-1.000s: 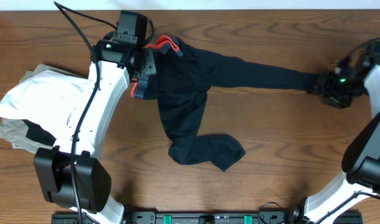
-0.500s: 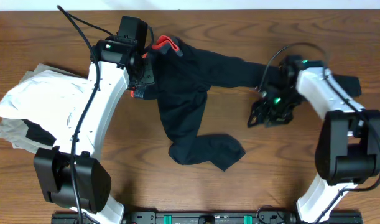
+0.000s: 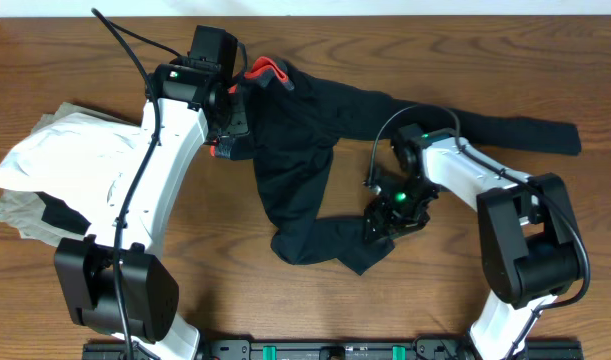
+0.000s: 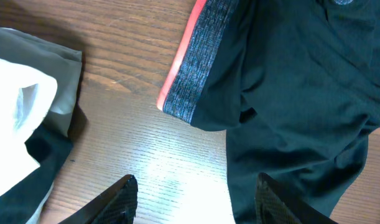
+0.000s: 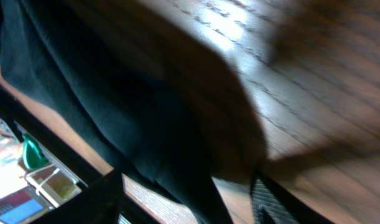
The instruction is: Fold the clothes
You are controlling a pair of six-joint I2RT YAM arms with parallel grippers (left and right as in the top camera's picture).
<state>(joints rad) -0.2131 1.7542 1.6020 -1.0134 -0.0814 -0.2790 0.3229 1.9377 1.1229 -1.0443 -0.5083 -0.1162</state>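
My right gripper closes on the curled leg end [image 5: 196, 191] next, since dark cloth [image 5: 134, 112] lies between its spread fingers and closing now would catch the leg end.
A pair of dark pants [image 3: 305, 130] lies spread on the wooden table. Its red and grey waistband [image 3: 225, 140] is at the top left. One leg [image 3: 515, 130] stretches to the right. The other leg runs down and curls at its end [image 3: 335, 245]. My left gripper [image 3: 230, 125] hovers open over the waistband's edge. In the left wrist view the waistband [image 4: 190, 62] lies above the open fingers [image 4: 199, 199], with bare table between them. My right gripper [image 3: 385, 215] is at the curled leg end. In the blurred right wrist view its fingers [image 5: 186, 199] are spread with dark cloth [image 5: 134, 112] between them.
A pile of white and beige clothes [image 3: 75, 170] lies at the left edge and also shows in the left wrist view [image 4: 22, 106]. The rig's base bar [image 3: 335, 350] runs along the front edge of the table.
My right gripper let go of the far right leg end and swung left and down to the curled leg end. The stretched leg now lies loose. The left arm has not moved.
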